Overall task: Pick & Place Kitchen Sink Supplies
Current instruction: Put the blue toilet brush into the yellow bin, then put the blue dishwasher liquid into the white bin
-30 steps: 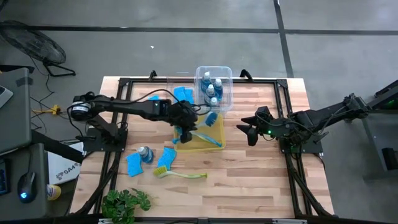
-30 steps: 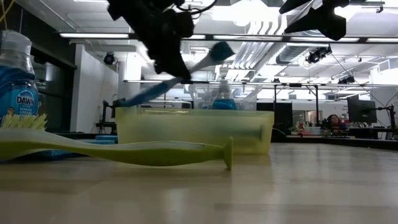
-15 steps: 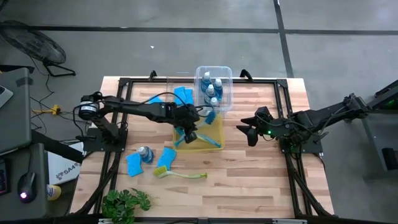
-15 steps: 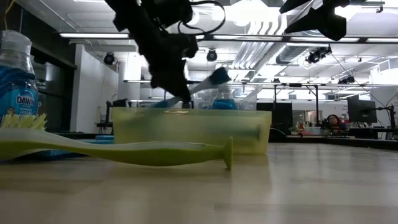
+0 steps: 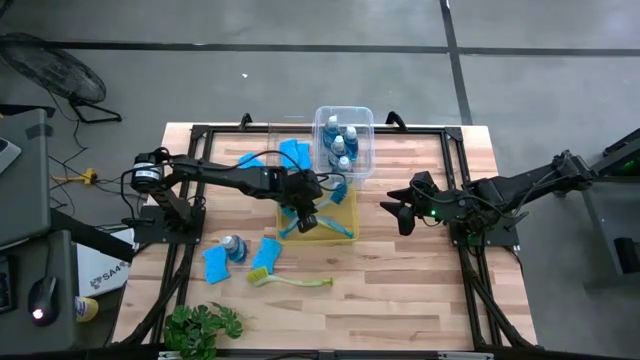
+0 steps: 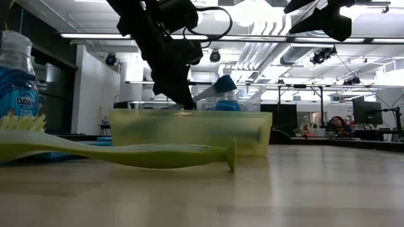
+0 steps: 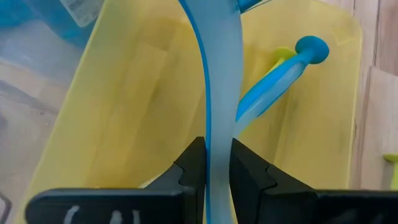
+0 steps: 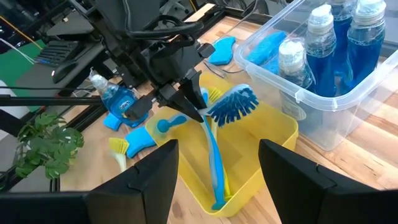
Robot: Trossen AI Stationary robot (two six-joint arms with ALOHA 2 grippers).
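Note:
My left fingers hold the blue brush's handle just above the yellow bin, where the brush would drop in and rest, so it is now time for my left gripper to open.
My left gripper (image 5: 303, 207) is down at the yellow bin (image 5: 345, 228), shut on a blue dish brush whose bristle head (image 5: 338, 190) sticks up over the bin's far right part. The low view shows that head (image 6: 222, 85) above the bin wall (image 6: 189, 132). A second blue brush (image 7: 273, 81) lies inside the bin. A yellow-green brush (image 5: 290, 280), a bottle (image 5: 232, 246) and blue sponges (image 5: 215, 263) lie on the table nearer the front. My right gripper (image 5: 398, 208) hovers open, to the right of the bin. My left gripper pinches the blue brush's handle (image 7: 217, 143) between its two fingers (image 7: 193, 168), which lie across it. The fingers come from above, pointing down into the yellow bin. The brush is tilted, its head (image 8: 233, 104) raised above the rim and its handle end lower, near the rim.
A clear bin (image 5: 345, 140) with several blue bottles stands at the far edge, right behind the yellow bin. More blue sponges (image 5: 295, 152) lie left of it. A green plant (image 5: 203, 325) sits at the near left corner. Bare wood lies between the yellow bin and my right gripper.
My left gripper has come down and a little to the right to just above the yellow bin, carrying the blue brush. The brush's handle end, earlier sticking out above the bin's left wall, has sunk close to the rim, while the head stays raised over the rim.

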